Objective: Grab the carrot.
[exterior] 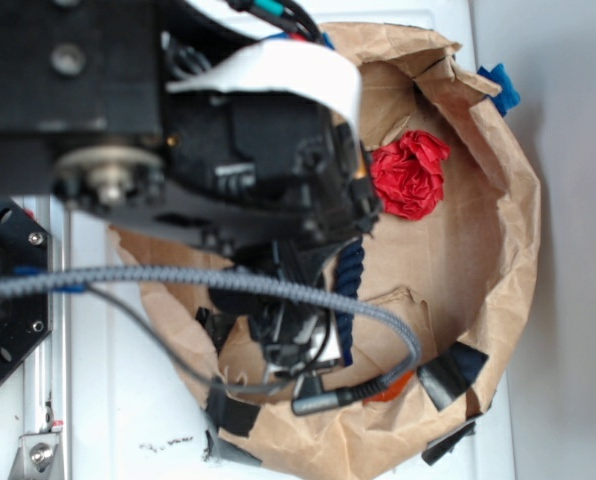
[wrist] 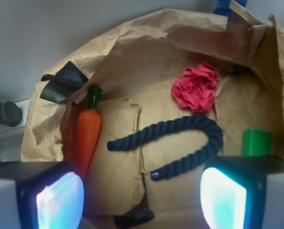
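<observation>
My gripper grabs the carrot around its thick orange body (wrist: 88, 129) next, since the carrot is long and tapers to a narrow tip (wrist: 81, 172).
The carrot (wrist: 87, 136), smooth and orange with a green top, lies lengthwise along the left side of the brown paper nest in the wrist view. Its tapered end reaches down beside my left pad (wrist: 60, 200). My gripper (wrist: 142, 200) hangs above the paper floor, open wide, with nothing between the glowing pads; the carrot sits just left of the gap. In the exterior view the arm covers most of the nest. There the gripper (exterior: 293, 335) is a dark mass, and only an orange sliver of the carrot (exterior: 396, 385) shows past the cable plug.
A navy rope (wrist: 180, 138) curls in a U across the middle, one end close to the gap. A red ruffled cloth ball (wrist: 197, 88) lies at the back and a green block (wrist: 256, 142) at the right. The crumpled paper wall (wrist: 132, 28) rings everything, patched with black tape (wrist: 61, 83).
</observation>
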Controlling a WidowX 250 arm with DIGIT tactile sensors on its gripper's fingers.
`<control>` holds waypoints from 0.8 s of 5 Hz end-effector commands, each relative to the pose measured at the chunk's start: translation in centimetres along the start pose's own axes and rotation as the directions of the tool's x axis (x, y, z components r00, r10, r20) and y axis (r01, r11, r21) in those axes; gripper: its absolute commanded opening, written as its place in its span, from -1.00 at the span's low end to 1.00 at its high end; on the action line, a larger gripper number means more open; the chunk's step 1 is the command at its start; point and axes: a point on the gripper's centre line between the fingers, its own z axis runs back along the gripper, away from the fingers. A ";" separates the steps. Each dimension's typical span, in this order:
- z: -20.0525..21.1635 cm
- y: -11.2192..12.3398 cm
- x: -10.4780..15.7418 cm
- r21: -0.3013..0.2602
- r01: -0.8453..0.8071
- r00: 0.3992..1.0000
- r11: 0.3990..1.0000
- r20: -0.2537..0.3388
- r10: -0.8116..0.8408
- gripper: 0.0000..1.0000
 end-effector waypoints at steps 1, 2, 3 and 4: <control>-2.1 1.9 0.3 0.064 -0.062 0.993 0.996 0.100 0.056 1.00; -4.2 2.2 0.3 0.083 -0.080 0.994 0.993 0.078 0.074 1.00; -6.0 2.2 0.5 0.091 -0.095 0.994 0.991 0.066 0.089 1.00; -7.7 1.7 1.1 0.065 -0.092 0.995 0.994 0.043 0.090 1.00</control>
